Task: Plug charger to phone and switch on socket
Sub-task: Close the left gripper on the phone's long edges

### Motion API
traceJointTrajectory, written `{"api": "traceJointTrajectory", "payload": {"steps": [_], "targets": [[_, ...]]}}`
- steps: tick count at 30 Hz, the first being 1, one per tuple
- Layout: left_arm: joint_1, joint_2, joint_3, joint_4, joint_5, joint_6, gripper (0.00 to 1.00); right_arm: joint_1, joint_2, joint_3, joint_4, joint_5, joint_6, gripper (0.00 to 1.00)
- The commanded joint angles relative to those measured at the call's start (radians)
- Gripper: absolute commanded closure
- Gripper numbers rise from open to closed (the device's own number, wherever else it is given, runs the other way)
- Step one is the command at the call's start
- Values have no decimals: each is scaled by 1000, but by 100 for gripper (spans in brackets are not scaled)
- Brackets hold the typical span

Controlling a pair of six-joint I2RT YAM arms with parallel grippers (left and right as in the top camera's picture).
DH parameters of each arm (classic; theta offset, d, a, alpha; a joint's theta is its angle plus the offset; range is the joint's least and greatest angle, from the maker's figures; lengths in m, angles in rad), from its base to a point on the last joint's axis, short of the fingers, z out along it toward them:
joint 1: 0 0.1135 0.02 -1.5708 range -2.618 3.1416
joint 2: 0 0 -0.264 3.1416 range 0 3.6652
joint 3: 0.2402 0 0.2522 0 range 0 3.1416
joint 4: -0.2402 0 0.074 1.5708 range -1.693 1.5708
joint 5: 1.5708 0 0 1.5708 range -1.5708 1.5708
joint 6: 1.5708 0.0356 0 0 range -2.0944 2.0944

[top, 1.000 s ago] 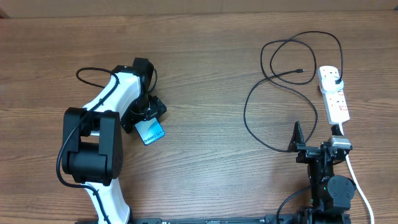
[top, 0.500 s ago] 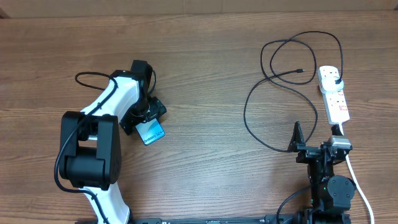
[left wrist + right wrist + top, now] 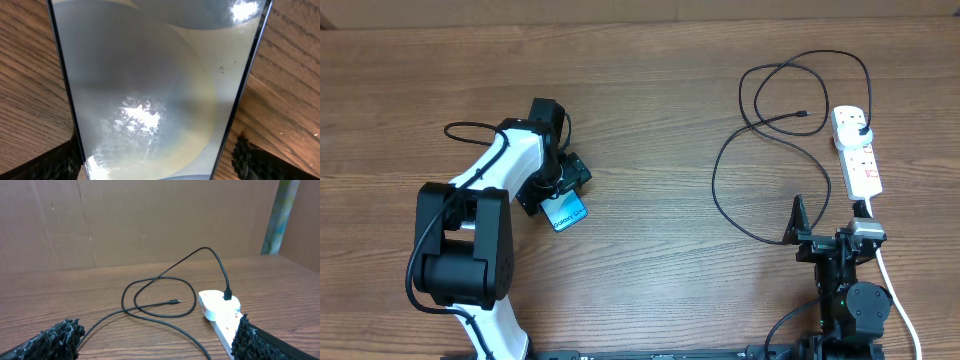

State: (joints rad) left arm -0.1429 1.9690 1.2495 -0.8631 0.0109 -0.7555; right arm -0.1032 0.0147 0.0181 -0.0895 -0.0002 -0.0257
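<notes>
The rest of the phone should stay free to hand to the right gripper, so the robot's left gripper should grip the phone by its opposite side edges near its upper end (image 3: 556, 195) (image 3: 151, 156).
The phone (image 3: 566, 212) lies flat on the wooden table, its teal screen up; it fills the left wrist view (image 3: 150, 90). My left gripper (image 3: 558, 186) is low over its upper end, one finger on each side (image 3: 155, 160), with a narrow gap at the right finger. The black charger cable (image 3: 775, 125) lies in loops at the right; its free connector tip (image 3: 806, 115) rests on the table and its plug (image 3: 861, 126) sits in the white socket strip (image 3: 858, 155). My right gripper (image 3: 830, 228) is open and empty near the strip (image 3: 220, 309).
The strip's thick white cord (image 3: 895, 290) runs down the right edge past my right arm. A cardboard wall (image 3: 150, 220) stands behind the table. The cable tip (image 3: 174, 301) shows in the right wrist view.
My left gripper has turned and shifted slightly right over the phone, and the phone has shifted slightly with it. The right arm, cable and strip have not moved.
</notes>
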Motion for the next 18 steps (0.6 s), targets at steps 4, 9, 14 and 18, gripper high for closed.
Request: {"api": "traceJointTrajectory", "payload": {"steps": [4, 9, 14, 18], "targets": [[-7, 86, -71, 8, 4, -26, 0, -3, -12, -11, 6, -2, -2, 0], [-7, 86, -71, 12, -19, -35, 1, -3, -12, -11, 6, -1, -2, 0], [3, 86, -71, 16, -23, -45, 0, -3, -12, -11, 6, -2, -2, 0], [27, 86, -71, 15, -25, -53, 0, -3, -12, -11, 6, -1, -2, 0]]}}
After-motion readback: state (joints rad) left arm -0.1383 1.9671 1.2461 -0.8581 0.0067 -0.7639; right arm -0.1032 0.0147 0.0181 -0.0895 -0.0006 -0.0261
